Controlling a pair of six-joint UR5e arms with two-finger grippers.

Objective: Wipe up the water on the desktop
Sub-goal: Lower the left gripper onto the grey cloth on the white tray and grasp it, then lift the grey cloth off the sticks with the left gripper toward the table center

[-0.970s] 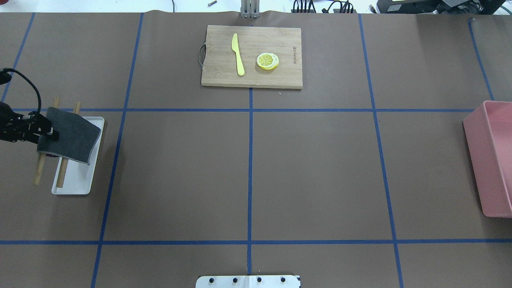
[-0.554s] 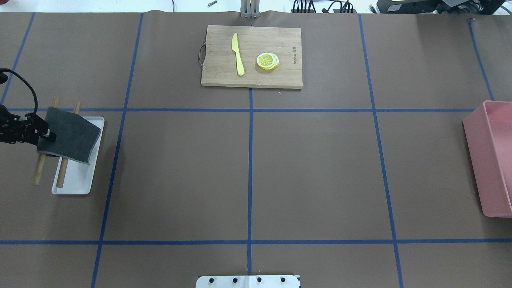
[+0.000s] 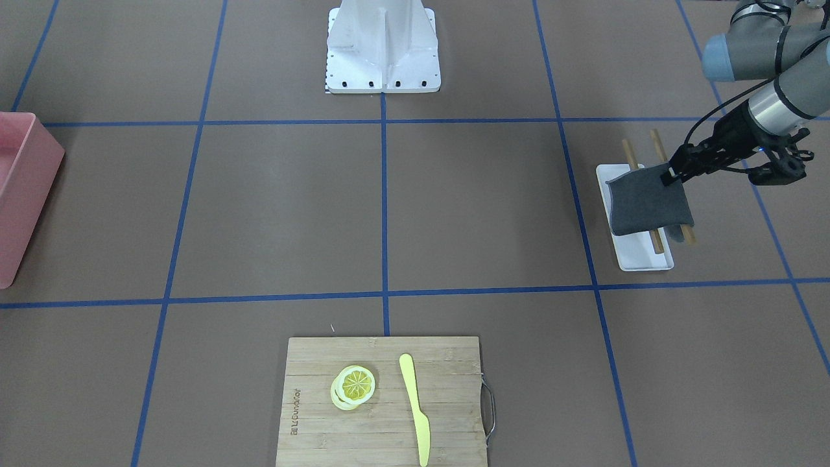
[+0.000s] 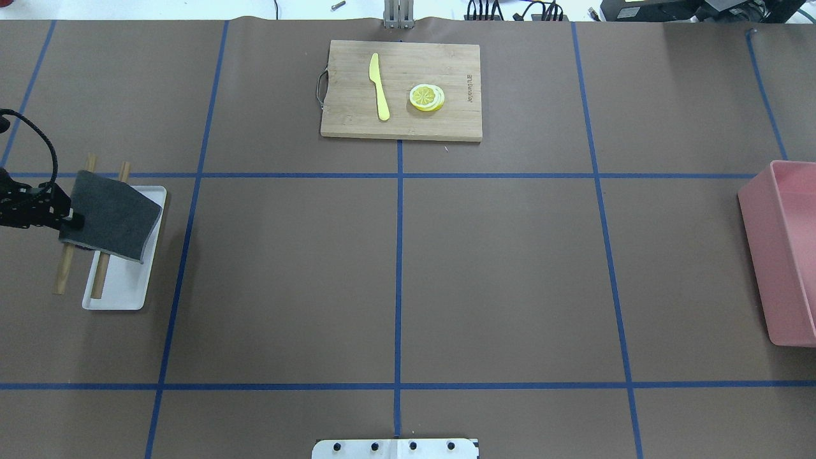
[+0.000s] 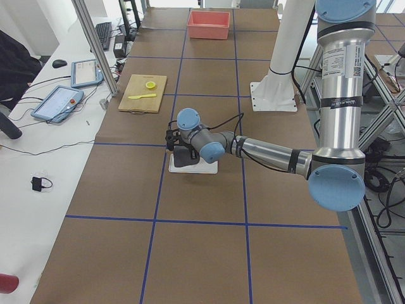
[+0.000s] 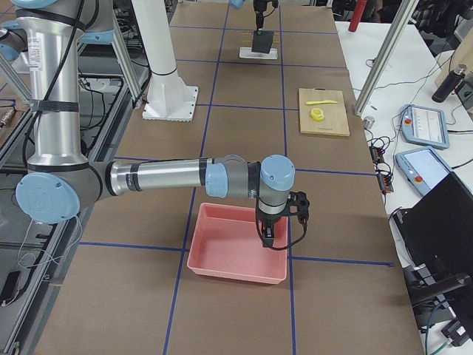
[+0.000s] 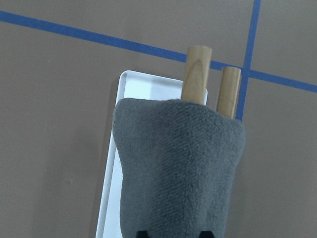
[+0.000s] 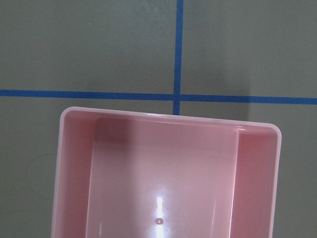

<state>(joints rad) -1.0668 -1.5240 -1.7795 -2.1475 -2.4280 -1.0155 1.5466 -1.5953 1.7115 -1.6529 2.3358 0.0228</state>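
My left gripper picks up the grey cloth by its raised fold along the rod next, since the cloth hangs slack over the wooden rods.
The desktop (image 4: 497, 274) is brown with blue tape lines; no water shows on it. A dark grey cloth (image 4: 113, 217) lies draped over two wooden rods (image 4: 97, 280) on a white tray (image 4: 121, 296) at the far left. My left gripper (image 4: 69, 220) is at the cloth's left edge, open, and seems not to hold it. In the left wrist view the cloth (image 7: 178, 168) fills the lower middle, with two black fingertips (image 7: 142, 233) apart at the bottom. My right gripper (image 6: 267, 237) hangs over a pink bin (image 6: 229, 251); I cannot tell if it is open or shut.
The pink bin (image 4: 787, 255) stands at the table's right edge. A bamboo cutting board (image 4: 401, 121) at the back centre carries a yellow knife (image 4: 379, 86) and lemon slices (image 4: 426, 97). The robot's white base plate (image 4: 395, 448) sits at the near edge.
My left gripper has moved only slightly, still at the cloth's edge. The cloth has stayed in place on the rods.
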